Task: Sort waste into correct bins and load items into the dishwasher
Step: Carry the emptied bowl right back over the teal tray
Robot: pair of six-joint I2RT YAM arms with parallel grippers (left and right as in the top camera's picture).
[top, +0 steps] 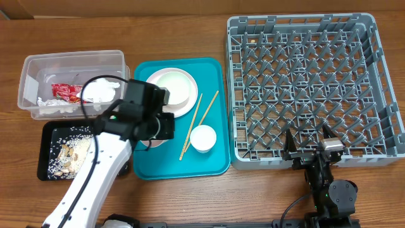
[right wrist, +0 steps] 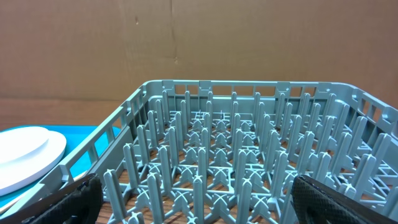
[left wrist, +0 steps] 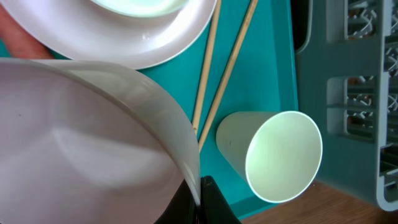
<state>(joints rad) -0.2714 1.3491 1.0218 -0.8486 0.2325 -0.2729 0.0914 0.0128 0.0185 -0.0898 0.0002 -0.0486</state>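
My left gripper should keep holding the white bowl (left wrist: 87, 143): released now, tilted above the teal tray, it would fall onto the tray. I should lower the bowl about 6 cm and move it about 3 cm to the right first, then let go.
My left gripper (top: 152, 135) is over the teal tray's left side, shut on the rim of a white bowl (left wrist: 87, 143); the black fingertips (left wrist: 211, 198) pinch the rim's edge. The arm hides most of that bowl from overhead. A white plate (top: 183, 101) carrying another bowl (top: 174, 85), a small upright cup (top: 203, 138) and two chopsticks (top: 197, 121) lie on the tray. The grey dishwasher rack (top: 310, 88) stands to the right. My right gripper (top: 310, 149) is open at the rack's near edge, with only pegs (right wrist: 199, 186) between its fingers.
A clear tub (top: 38, 66) at the left holds a red wrapper (top: 63, 92) and white tissue (top: 101, 90). In front of it a black tray (top: 47, 130) holds beige scraps and rice (top: 68, 155). The teal tray (top: 209, 161) lies between tub and rack.
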